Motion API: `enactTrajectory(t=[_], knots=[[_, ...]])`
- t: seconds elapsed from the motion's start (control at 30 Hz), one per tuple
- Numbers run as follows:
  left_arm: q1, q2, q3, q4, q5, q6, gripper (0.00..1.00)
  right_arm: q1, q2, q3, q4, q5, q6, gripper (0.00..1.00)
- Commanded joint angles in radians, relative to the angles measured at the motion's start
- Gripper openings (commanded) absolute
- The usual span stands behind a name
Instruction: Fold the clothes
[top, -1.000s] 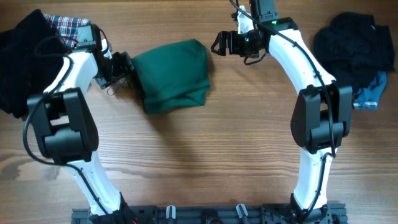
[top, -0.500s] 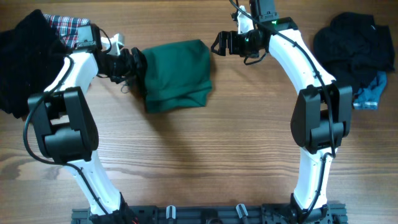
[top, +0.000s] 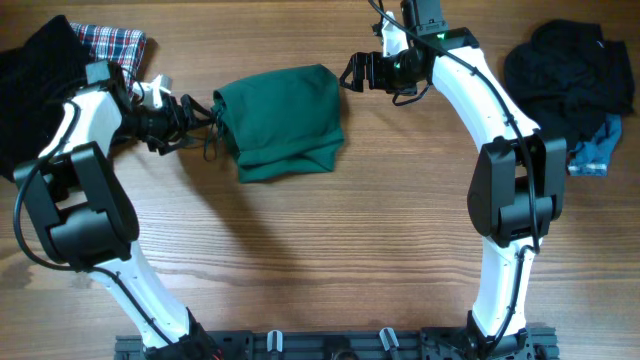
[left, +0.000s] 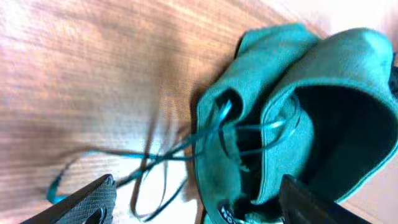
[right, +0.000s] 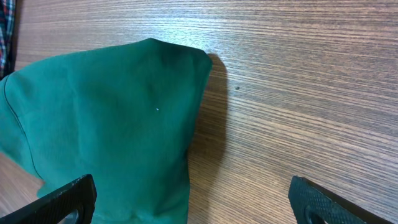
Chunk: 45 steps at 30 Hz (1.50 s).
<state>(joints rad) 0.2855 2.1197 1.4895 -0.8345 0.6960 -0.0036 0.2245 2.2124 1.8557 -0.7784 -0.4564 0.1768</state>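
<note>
I will stack the garment, still folded, on the black clothes. For that, my left gripper should next grab the folded green garment (top: 283, 120) by its waistband edge (top: 222, 116), with the layers together.
A folded green garment (top: 283, 120) lies on the wooden table at the upper middle; its waistband opening and drawstring (top: 210, 140) face left. My left gripper (top: 190, 110) is open just left of that edge, with the waistband and loose drawstring (left: 186, 149) between its fingers (left: 199, 211). My right gripper (top: 352, 72) is open and empty, hovering beside the garment's upper right corner (right: 186, 59); its fingertips (right: 193, 199) frame the green cloth and bare wood.
A heap of black clothes with a plaid shirt (top: 110, 45) lies at the far left. Another dark heap (top: 570, 70) with a blue piece (top: 600, 150) lies at the far right.
My left arm has swung out to the left and its gripper has drawn back from the garment's left edge. The drawstring now trails out. The right arm has not moved.
</note>
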Motion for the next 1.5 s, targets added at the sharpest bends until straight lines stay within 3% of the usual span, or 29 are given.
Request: enactTrajectory(t=[0.0, 0.13, 0.3, 0.57, 0.83, 1.0, 1.27, 1.47], knots=[[-0.016, 0.014, -0.005, 0.047, -0.013, 0.055, 0.84, 0.002, -0.01, -0.006, -0.002, -0.025, -0.02, 0.99], [-0.041, 0.014, -0.005, 0.087, -0.008, 0.08, 0.9, 0.002, -0.01, -0.006, 0.0, -0.039, -0.02, 1.0], [-0.029, 0.014, -0.005, 0.108, 0.285, 0.237, 0.93, 0.002, -0.01, -0.006, -0.002, -0.039, -0.021, 1.0], [0.04, 0.014, -0.005, -0.076, 0.299, 0.499, 1.0, 0.002, -0.01, -0.006, -0.004, -0.039, -0.043, 1.0], [-0.024, 0.024, -0.005, 0.088, 0.211, 0.48, 1.0, 0.002, -0.01, -0.006, 0.001, -0.039, -0.043, 1.0], [-0.068, 0.034, -0.005, 0.222, 0.038, 0.277, 1.0, 0.002, -0.01, -0.006, 0.003, -0.039, -0.046, 1.0], [-0.069, 0.116, -0.005, 0.262, 0.061, 0.196, 1.0, 0.002, -0.01, -0.006, 0.007, -0.039, -0.047, 1.0], [-0.084, 0.157, -0.005, 0.252, 0.238, 0.17, 1.0, 0.002, -0.01, -0.006, 0.021, -0.039, -0.047, 1.0]])
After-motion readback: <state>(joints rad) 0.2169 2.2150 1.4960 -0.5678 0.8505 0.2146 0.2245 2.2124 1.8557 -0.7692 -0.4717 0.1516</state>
